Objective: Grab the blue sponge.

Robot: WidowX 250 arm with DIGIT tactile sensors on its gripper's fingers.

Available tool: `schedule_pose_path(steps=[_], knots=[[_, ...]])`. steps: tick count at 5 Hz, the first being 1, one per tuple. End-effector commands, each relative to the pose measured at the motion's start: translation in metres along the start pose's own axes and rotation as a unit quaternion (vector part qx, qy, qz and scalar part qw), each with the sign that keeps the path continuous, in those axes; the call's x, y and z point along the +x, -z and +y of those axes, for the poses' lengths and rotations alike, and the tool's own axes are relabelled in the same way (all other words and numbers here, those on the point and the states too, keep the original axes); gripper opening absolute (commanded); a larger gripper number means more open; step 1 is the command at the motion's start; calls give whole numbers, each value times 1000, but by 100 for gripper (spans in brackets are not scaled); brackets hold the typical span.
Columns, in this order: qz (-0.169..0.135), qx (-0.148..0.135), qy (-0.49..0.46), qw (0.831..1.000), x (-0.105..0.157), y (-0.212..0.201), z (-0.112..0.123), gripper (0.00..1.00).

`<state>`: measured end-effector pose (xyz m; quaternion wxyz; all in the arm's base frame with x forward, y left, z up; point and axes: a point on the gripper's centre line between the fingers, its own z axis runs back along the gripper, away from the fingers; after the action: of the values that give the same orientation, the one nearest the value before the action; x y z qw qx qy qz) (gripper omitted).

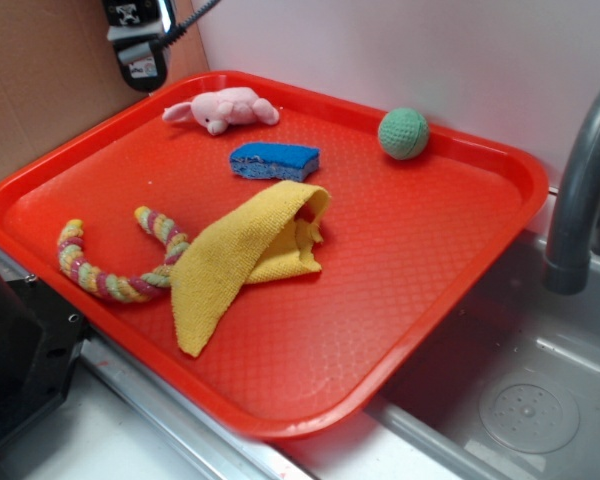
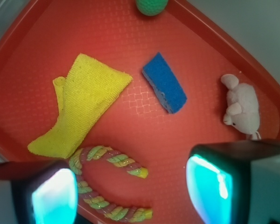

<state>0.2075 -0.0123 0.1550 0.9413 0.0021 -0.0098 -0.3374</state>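
The blue sponge is long from end to end (image 1: 274,155) but narrow across, so my gripper should grab it by its long sides next.
The blue sponge (image 1: 274,160) lies flat on the red tray (image 1: 500,160), at its back middle, between the pink plush toy and the yellow cloth. In the wrist view the sponge (image 2: 164,87) lies at centre right, well ahead of my gripper (image 2: 133,191). The gripper is open and empty, high above the tray, and its two fingers frame the rope toy below. In the exterior view only a black part of the gripper (image 1: 138,50) shows at the top left edge.
A yellow cloth (image 1: 242,255) lies crumpled just in front of the sponge. A pink plush toy (image 1: 225,108) is at the back left and a green knitted ball (image 1: 403,133) at the back right. A striped rope toy (image 1: 120,262) lies front left. A grey faucet (image 1: 580,180) and sink (image 1: 520,400) are to the right.
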Motion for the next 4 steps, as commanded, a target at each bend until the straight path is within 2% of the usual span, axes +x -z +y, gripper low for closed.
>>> schedule_pose_path(steps=[1, 2, 4], knots=[[-17, 51, 167, 984, 25, 34, 42, 100], [-20, 51, 243, 969, 37, 61, 49, 100], [-11, 5, 262, 965, 55, 107, 57, 100]])
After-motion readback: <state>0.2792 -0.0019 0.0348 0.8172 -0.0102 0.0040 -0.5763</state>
